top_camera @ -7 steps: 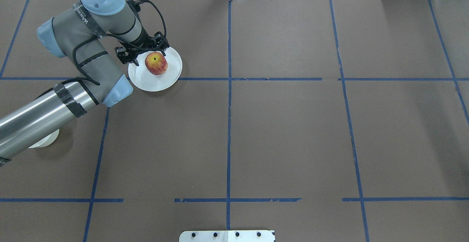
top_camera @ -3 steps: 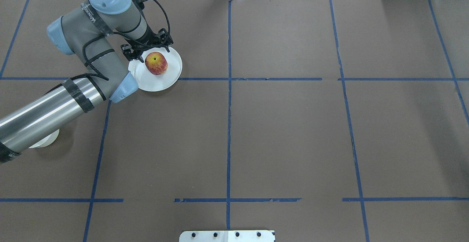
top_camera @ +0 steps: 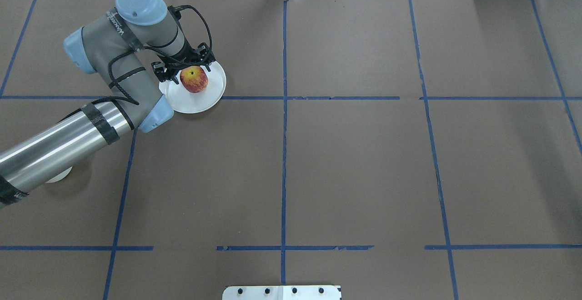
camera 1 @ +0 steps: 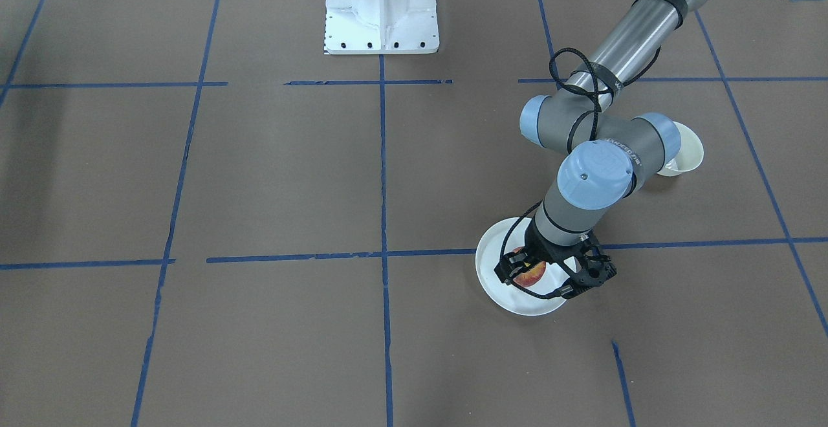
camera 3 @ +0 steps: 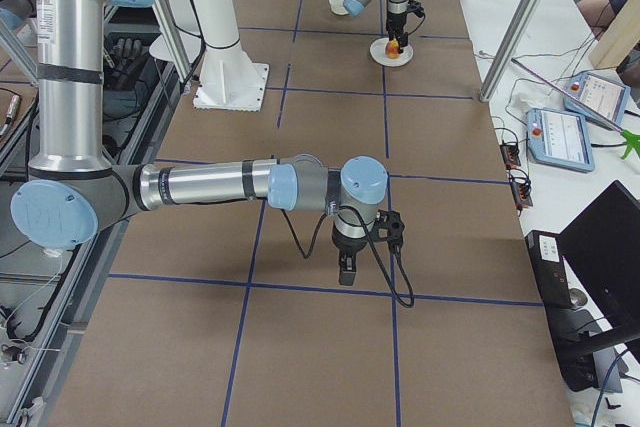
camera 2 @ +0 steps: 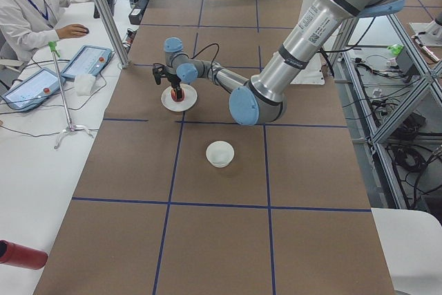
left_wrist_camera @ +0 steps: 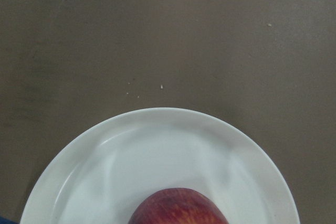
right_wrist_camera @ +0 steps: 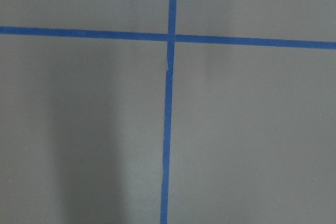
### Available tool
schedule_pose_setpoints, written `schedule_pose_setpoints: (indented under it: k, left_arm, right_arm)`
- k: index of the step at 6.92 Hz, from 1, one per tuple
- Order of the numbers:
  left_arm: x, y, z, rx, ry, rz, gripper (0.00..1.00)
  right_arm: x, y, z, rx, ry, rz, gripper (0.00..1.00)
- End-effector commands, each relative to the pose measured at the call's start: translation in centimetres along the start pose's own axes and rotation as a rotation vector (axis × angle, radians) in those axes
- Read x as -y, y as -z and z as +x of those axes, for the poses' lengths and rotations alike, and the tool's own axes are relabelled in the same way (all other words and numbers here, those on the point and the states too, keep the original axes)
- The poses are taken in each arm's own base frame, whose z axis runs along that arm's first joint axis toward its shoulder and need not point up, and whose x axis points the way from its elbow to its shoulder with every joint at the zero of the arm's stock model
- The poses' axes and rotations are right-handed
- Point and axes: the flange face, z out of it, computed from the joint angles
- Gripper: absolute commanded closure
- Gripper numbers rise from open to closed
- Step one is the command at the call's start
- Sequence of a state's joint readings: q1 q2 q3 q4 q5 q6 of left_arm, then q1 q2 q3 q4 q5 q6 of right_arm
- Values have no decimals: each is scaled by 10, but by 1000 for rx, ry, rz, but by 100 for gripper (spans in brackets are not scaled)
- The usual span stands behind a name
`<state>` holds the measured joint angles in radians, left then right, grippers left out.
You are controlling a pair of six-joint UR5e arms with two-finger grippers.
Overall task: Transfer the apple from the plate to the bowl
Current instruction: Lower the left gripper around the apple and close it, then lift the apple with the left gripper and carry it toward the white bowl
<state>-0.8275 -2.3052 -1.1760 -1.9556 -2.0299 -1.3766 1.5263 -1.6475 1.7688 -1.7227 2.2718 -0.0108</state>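
Note:
My left gripper picks up the apple by its round body (camera 1: 529, 272) next, to move it from the plate into the bowl (camera 1: 687, 152).
The red and yellow apple (top_camera: 194, 79) lies on the white plate (top_camera: 195, 103) at the far left of the table. My left gripper (top_camera: 185, 69) is open, with one finger on each side of the apple's far half; I cannot tell if they touch it. The front-facing view shows the apple (camera 1: 530, 275) between the fingers over the plate (camera 1: 517, 303). The left wrist view shows the apple's top (left_wrist_camera: 178, 208) on the plate (left_wrist_camera: 157, 145). The cream-white bowl (camera 1: 687, 152) stands empty, half hidden under the left arm (top_camera: 58, 176). My right gripper (camera 3: 345, 272) hangs over bare table; it is open.
The white robot base plate (camera 1: 381, 10) sits at the table's near middle edge. Blue tape lines (top_camera: 284, 109) grid the brown table. An operator (camera 2: 27, 12) sits beyond the far edge with tablets (camera 2: 86, 60). A red bottle (camera 2: 21, 255) lies off the table.
My left arm has barely moved; the open gripper has only come down a little over the plate's far side around the apple. The apple and plate have not moved.

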Motion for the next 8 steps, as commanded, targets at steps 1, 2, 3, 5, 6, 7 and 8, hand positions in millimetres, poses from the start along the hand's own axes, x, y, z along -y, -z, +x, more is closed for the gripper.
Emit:
schedule_pose_setpoints:
  k: [1, 2, 3, 5, 6, 7, 8]
  left_arm:
    - [-4, -4, 0, 4, -1, -7, 0]
    - [-7, -6, 1, 5, -4, -10, 2]
    - [-9, -7, 2, 6, -6, -12, 7]
    - [-9, -7, -1, 12, -6, -15, 99]
    - [0, 16, 0, -18, -4, 3, 100]
    - [3, 66, -10, -21, 13, 24, 100]
    - [-23, 104, -46, -62, -22, 37, 100]
  right_arm:
    - [0, 1, 0, 0, 1, 1, 0]
    - [0, 0, 0, 0, 1, 0, 0]
    - [0, 0, 0, 0, 0, 0, 0]
    - [0, 0, 0, 0, 0, 0, 0]
    - [0, 0, 0, 0, 0, 0, 0]
    - [0, 0, 0, 0, 0, 0, 0]
    - [0, 0, 0, 0, 1, 1, 0]
